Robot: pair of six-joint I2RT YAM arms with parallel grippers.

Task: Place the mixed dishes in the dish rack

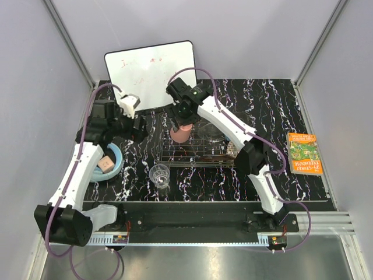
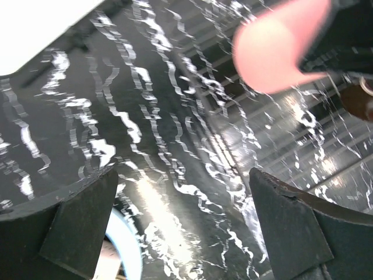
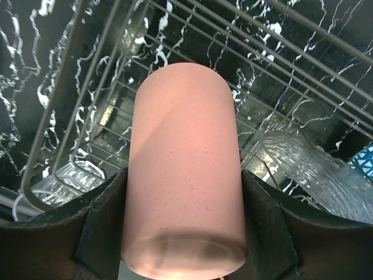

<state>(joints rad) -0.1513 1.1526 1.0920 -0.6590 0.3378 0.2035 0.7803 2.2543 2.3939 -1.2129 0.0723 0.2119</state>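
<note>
The pink cup (image 1: pixel 180 133) is above the rack's wires and would drop onto them if I opened now. My right gripper should lower the cup before it lets go.
My right gripper (image 3: pixel 184 195) is shut on the pink plastic cup (image 3: pixel 183 157), a finger on either side of it. From above, the cup (image 1: pixel 180 133) hangs over the back left corner of the dark wire dish rack (image 1: pixel 198 156). A clear glass bowl (image 3: pixel 309 169) lies in the rack, and a blue patterned bowl (image 3: pixel 364 160) shows at the right edge of the right wrist view. A clear glass (image 1: pixel 159 174) tumbler stands on the table in front of the rack. My left gripper (image 2: pixel 182 195) is open over bare marble left of the rack, with the cup (image 2: pixel 280 44) beyond it.
A plain light-blue bowl (image 1: pixel 108 162) with a small block in it sits near the left arm. A white whiteboard (image 1: pixel 150 73) leans at the back. An orange book (image 1: pixel 304 153) lies at the far right. Grey walls close in on the left and right sides.
</note>
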